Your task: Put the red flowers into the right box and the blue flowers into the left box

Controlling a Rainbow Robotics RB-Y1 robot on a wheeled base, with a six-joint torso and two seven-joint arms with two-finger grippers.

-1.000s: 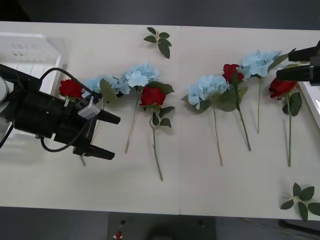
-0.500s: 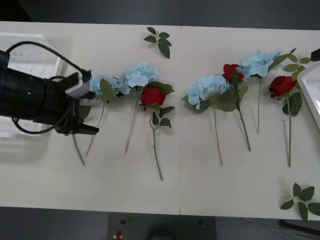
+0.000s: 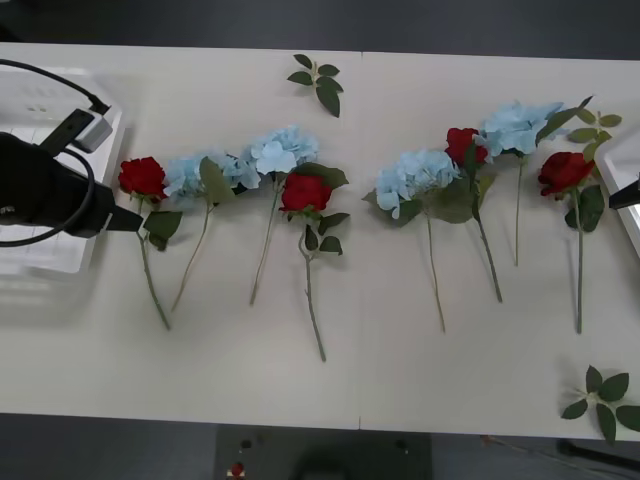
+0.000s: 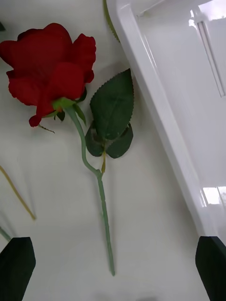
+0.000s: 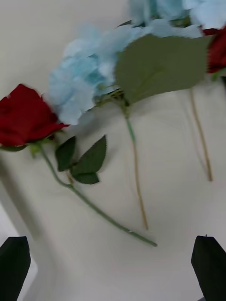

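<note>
A blue flower (image 3: 190, 175) lies right beside the leftmost rose and crowds its bloom, so the left gripper should grab the rose by its bare green stem (image 3: 152, 280).
Several red flowers lie in a row on the table, blooms away from me: one at the far left (image 3: 142, 177), one (image 3: 305, 192), one (image 3: 463, 143) and one at the far right (image 3: 563, 172). Blue flowers (image 3: 283, 150) (image 3: 415, 172) (image 3: 518, 125) lie between them. My left gripper (image 3: 122, 219) is open just left of the leftmost rose (image 5: 23, 117), partly over the slotted left box (image 3: 60, 90). At the right edge, my right gripper (image 3: 626, 195) hangs open above the rightmost rose's stem (image 4: 104, 221), beside the right box's rim (image 4: 155, 94). Nothing is between either pair of fingers.
A loose green leaf sprig (image 3: 318, 80) lies at the back middle of the table and another (image 3: 600, 400) near the front right corner. The table strip in front of the stems is bare. A blue flower (image 5: 80, 84) touches the leftmost rose's bloom.
My left arm has drawn back to the left, uncovering the leftmost rose, which still lies on the table. The right gripper has slid out toward the right edge.
</note>
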